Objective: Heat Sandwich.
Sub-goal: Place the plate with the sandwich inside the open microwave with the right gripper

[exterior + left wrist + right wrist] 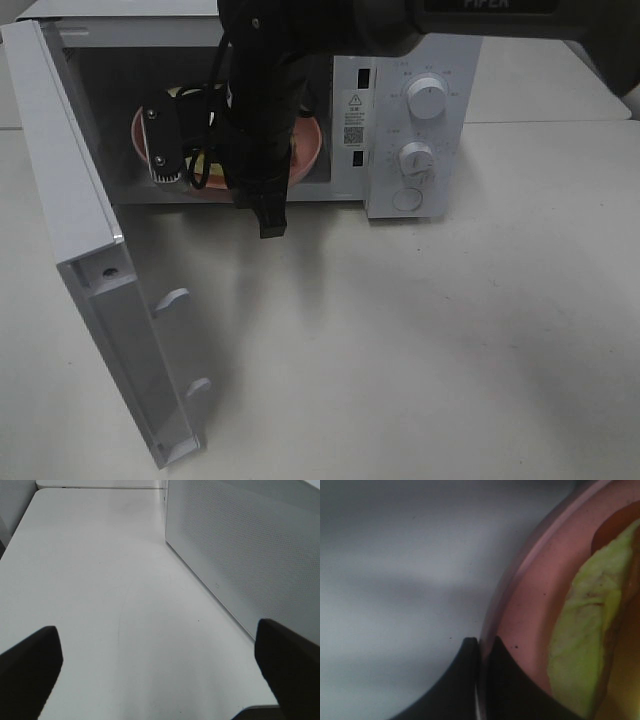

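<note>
The pink plate's near rim [213, 192] still sticks out over the microwave's front edge. My right gripper needs to push the plate farther in before it lets go.
The sandwich [585, 645], with pale yellow-green filling and brown crust, lies on the round pink plate [530, 610]. In the exterior high view the plate [306, 148] sits inside the open microwave [410, 130], and my right arm [258, 120] reaches in and partly hides the sandwich. My right gripper [481, 652] is shut on the plate's rim, one finger on each side. My left gripper [157, 650] is open and empty over bare table beside the microwave's perforated side wall [240, 545]. It is out of the exterior high view.
The microwave door [80, 250] is swung wide open towards the front left, with its latch hooks [172, 298] showing. Two dials [428, 100] and a button are on the right-hand panel. The white table [420, 340] stretches in front of it.
</note>
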`<state>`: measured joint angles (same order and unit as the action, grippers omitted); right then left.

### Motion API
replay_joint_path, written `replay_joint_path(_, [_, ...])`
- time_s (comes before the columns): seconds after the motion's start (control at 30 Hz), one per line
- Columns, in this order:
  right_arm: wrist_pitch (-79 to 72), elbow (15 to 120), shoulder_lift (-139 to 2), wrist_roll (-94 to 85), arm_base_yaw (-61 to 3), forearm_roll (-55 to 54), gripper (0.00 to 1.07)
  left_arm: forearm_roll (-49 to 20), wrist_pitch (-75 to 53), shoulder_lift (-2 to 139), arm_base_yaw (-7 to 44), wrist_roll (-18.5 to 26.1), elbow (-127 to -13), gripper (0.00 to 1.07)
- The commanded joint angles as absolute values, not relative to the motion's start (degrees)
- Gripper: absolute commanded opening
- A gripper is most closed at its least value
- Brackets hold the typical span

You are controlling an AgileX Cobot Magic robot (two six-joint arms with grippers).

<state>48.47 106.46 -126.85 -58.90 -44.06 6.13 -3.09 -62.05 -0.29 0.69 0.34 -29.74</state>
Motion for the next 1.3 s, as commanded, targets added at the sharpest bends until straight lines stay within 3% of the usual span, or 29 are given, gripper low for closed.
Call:
replay_joint_path(0.03, [48.0,110.1,-128.6,-57.1,-43.9,6.7,0.00,-3.3,-61.3,-1.2,0.6,0.4,-29.6,1.00])
replay_joint_path(1.3, [43.8,120.9,-138.3,-60.8,-40.5,7.5,0.00,-2.9,-61.3,-1.2,0.6,0.4,-29.6,1.00])
